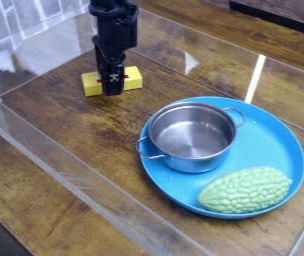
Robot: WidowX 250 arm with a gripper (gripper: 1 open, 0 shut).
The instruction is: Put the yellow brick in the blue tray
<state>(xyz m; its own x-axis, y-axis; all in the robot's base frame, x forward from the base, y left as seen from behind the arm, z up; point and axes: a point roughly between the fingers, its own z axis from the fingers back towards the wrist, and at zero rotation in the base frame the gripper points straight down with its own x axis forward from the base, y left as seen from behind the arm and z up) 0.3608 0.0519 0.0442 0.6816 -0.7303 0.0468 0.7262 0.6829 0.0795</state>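
Note:
I should next grab the yellow brick with my gripper by the brick's middle [112,82], so that I can put it in the blue tray [286,152].
The yellow brick [97,83] lies on the wooden table at the upper left. My black gripper [113,84] points straight down over the brick's middle, so only the brick's two ends show on either side of it. Its fingers reach down around the brick and stand open, and I cannot see any squeeze on the block. The blue tray [286,152], a round plate with a raised rim, sits to the lower right, well apart from the brick.
A steel pot [192,135] stands in the tray's left half and a bumpy green lump [247,190] lies in its front part. A clear plastic wall [61,175] borders the table on the left and front.

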